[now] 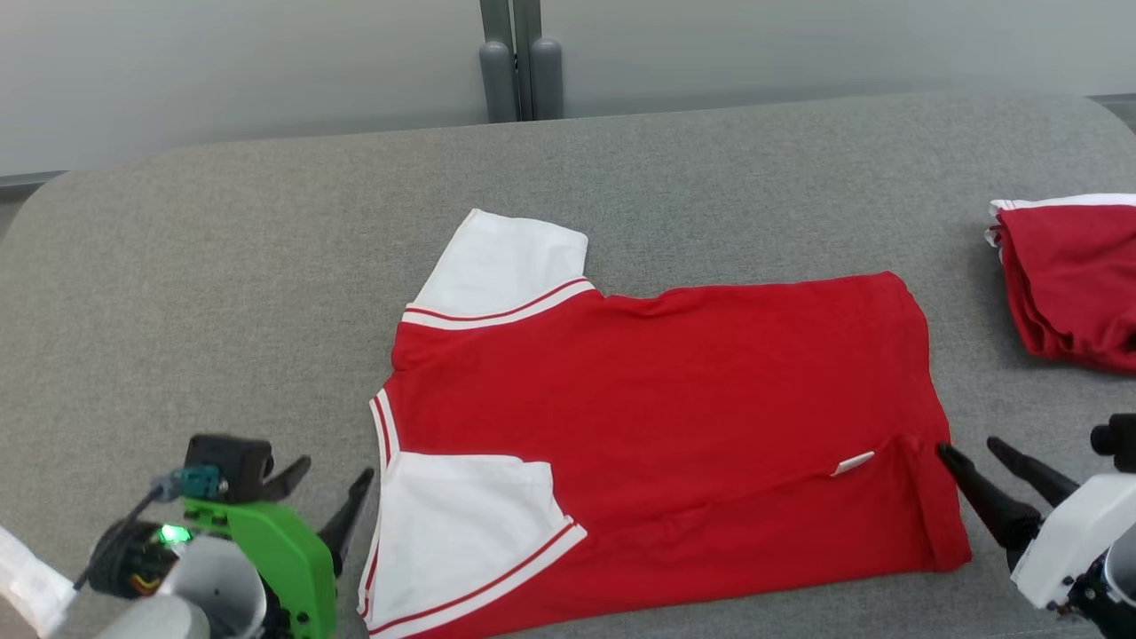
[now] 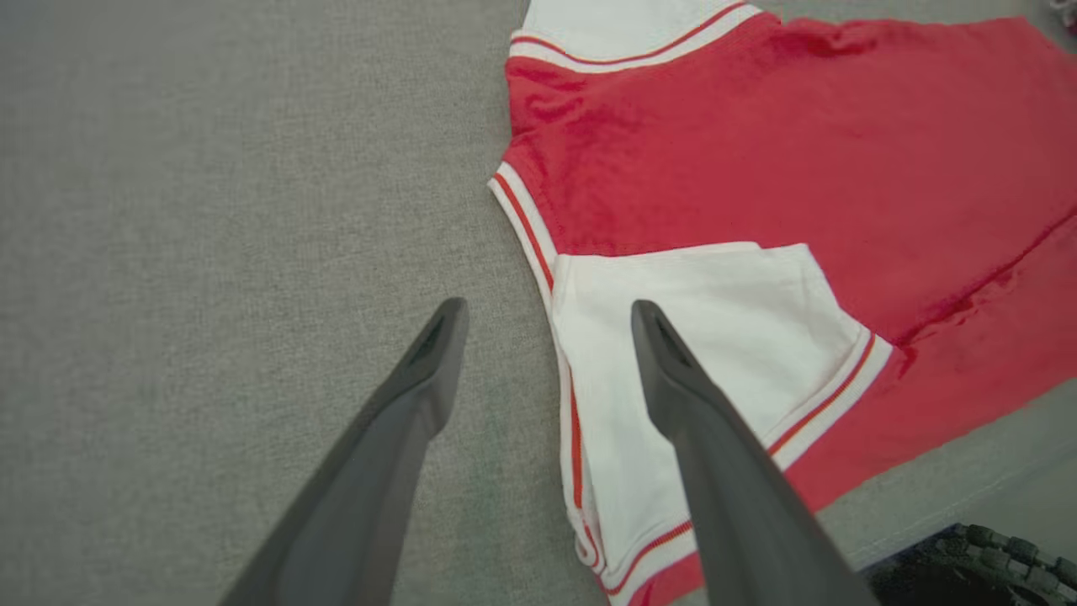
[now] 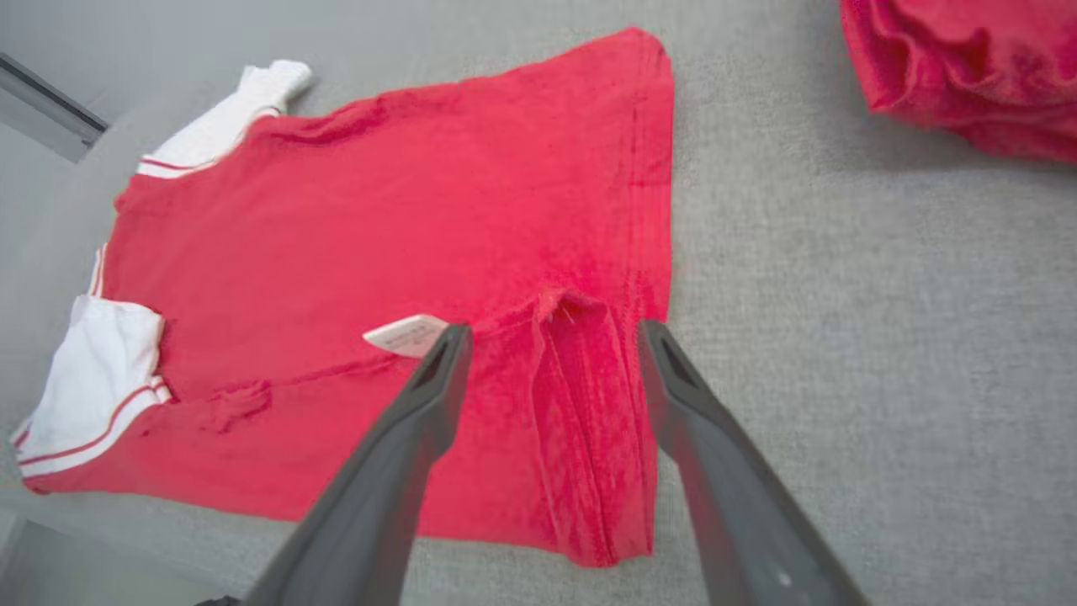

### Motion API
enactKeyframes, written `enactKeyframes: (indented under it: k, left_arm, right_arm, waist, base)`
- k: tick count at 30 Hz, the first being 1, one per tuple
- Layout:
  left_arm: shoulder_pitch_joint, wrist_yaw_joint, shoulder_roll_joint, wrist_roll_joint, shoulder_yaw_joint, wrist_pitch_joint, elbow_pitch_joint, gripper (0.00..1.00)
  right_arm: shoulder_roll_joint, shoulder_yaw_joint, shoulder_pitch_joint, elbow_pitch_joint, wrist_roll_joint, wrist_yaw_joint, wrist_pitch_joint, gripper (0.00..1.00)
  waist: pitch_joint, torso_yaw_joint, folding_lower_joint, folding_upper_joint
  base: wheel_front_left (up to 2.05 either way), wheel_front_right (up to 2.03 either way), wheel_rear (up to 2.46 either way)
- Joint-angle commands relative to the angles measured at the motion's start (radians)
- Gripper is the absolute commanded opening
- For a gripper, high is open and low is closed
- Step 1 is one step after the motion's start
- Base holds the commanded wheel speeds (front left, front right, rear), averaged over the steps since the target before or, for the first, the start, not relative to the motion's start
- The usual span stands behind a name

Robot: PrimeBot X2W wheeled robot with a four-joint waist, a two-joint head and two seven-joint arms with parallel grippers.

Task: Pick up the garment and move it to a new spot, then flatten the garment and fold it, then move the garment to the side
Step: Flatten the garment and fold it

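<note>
My left gripper will next grab the outspread white sleeve by its open-end corner, so that it can fold the garment over on itself.
The garment is a red T-shirt with white sleeves, lying spread on the grey table, collar end to the left and hem to the right. Its near edge is folded up over the body, and the near white sleeve lies on top. A small white tag shows near the hem. My left gripper stands open just left of the near sleeve, its fingers straddling the striped edge, holding nothing. My right gripper is open at the hem's near corner, over a raised crease.
A second red and white garment lies folded at the table's right edge, also seen top right in the right wrist view. Two grey posts stand behind the table. The table's front edge runs close under the shirt's near side.
</note>
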Motion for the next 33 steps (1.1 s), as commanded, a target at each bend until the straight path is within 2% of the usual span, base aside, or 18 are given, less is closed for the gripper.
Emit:
enactKeyframes:
  k: [1,7,13,20,26,33]
  left_arm:
    - [-0.039,-0.007,0.018,0.018,0.000,0.020,-0.003,1.00]
    - [-0.253,-0.078,0.031,0.038,-0.019,0.173,0.004,1.00]
    - [-0.487,-0.180,-0.043,0.015,-0.037,0.293,0.143,1.00]
    - [-0.711,-0.273,-0.145,0.033,-0.061,0.343,0.369,1.00]
    - [-0.831,-0.320,-0.199,0.031,-0.082,0.354,0.525,1.00]
    - [-0.926,-0.344,-0.240,0.001,-0.115,0.362,0.648,1.00]
  right_arm:
    - [-0.007,-0.012,-0.021,-0.006,-0.006,0.000,-0.014,1.00]
    - [0.017,-0.042,-0.178,0.050,-0.081,0.000,0.005,1.00]
    - [0.082,-0.050,-0.383,0.176,-0.106,0.000,0.067,1.00]
    - [0.134,0.009,-0.599,0.311,-0.142,0.000,0.127,1.00]
    - [0.164,0.077,-0.716,0.412,-0.147,0.000,0.170,1.00]
    - [0.184,0.140,-0.785,0.461,-0.113,0.000,0.153,1.00]
  waist:
    - [0.015,-0.006,0.0000,0.0000]
    - [0.080,-0.037,0.0000,0.0000]
    - [0.165,-0.052,0.0000,0.0000]
    - [0.268,-0.078,0.0000,0.0000]
    - [0.320,-0.102,0.0000,0.0000]
    - [0.366,-0.124,0.0000,0.0000]
  base:
    - [0.00,0.00,0.00]
    - [0.00,0.00,0.00]
    - [0.00,0.00,0.00]
    - [0.00,0.00,0.00]
    - [0.00,0.00,0.00]
    - [0.00,0.00,0.00]
